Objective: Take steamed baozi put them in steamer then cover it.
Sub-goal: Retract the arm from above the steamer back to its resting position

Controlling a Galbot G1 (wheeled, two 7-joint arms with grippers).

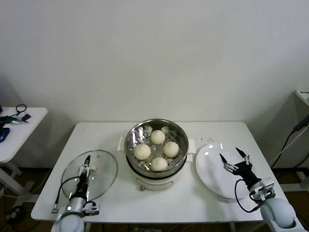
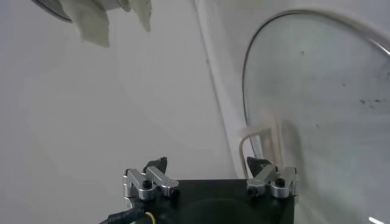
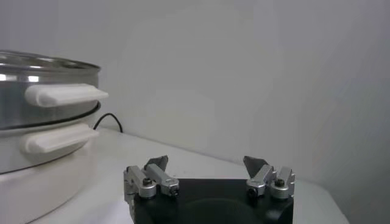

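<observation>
The left gripper grabs the lid by its narrow cream handle (image 1: pixel 93 170) next, since the lid's wide glass disc (image 1: pixel 105 165) spans far more than the open fingers.
Several cream-white steamed baozi (image 1: pixel 158 137) lie inside the shiny steamer (image 1: pixel 179 137), which stands on its white pot base mid-table. The cover (image 1: pixel 104 170), a clear glass lid, lies flat on the table to the steamer's left. My left gripper (image 1: pixel 87 163) hovers open over the lid, with nothing between its fingers. In the left wrist view the gripper (image 2: pixel 208 165) is near the lid's cream handle (image 2: pixel 259 137), with the glass (image 2: pixel 317 91) beyond it. My right gripper (image 1: pixel 235 158) stands open and empty over a white plate. The steamer's side (image 3: pixel 36 91) shows in the right wrist view, beyond that gripper (image 3: pixel 207 163).
A bare white plate (image 1: pixel 210 169) lies right of the steamer, near the table's right edge. A small side table (image 1: pixel 19 126) with cables stands off to the left. A dark cable (image 1: pixel 289 140) hangs at the far right.
</observation>
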